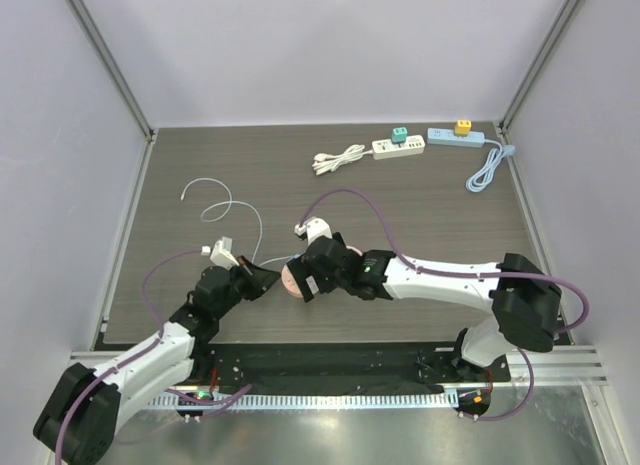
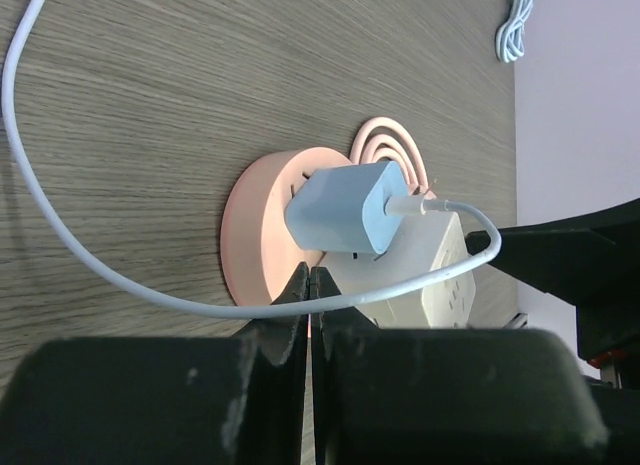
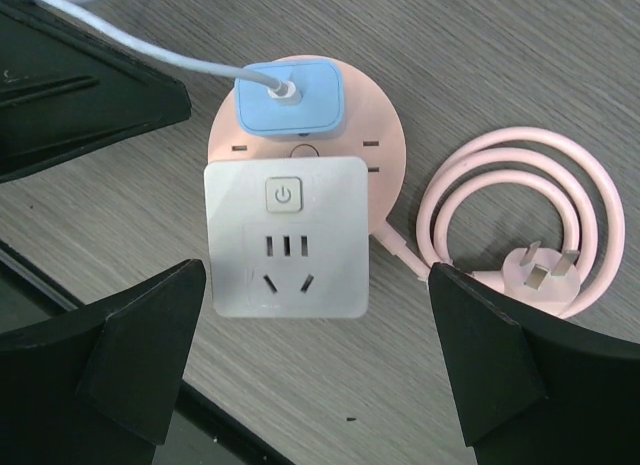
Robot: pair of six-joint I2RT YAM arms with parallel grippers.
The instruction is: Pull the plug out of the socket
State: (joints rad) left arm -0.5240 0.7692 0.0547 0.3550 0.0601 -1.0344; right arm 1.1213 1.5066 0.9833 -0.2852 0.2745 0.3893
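I should next grab the opposite sides of the white adapter (image 2: 420,272) with my right gripper, to pull it off the socket. The blue plug (image 2: 345,210) stays free with that grab.
A round pink socket (image 1: 290,282) lies near the table's front, with a blue plug (image 2: 345,210) and a white square adapter (image 2: 425,275) plugged into it. The blue plug (image 3: 290,97) carries a white cable (image 2: 100,270). My left gripper (image 2: 310,285) is shut and empty, its tips at the pink socket's (image 2: 255,225) near edge, the cable running across them. My right gripper (image 3: 318,285) is open and hovers over the white adapter (image 3: 286,235), one finger on each side, touching nothing. The pink socket (image 3: 385,145) shows beneath.
The socket's pink cord (image 3: 520,215) lies coiled beside it. At the back stand a white power strip with a green plug (image 1: 398,146), a blue strip with a yellow plug (image 1: 456,136) and a bundled white cord (image 1: 338,159); the blue plug's white cable (image 1: 215,200) lies loose at the left.
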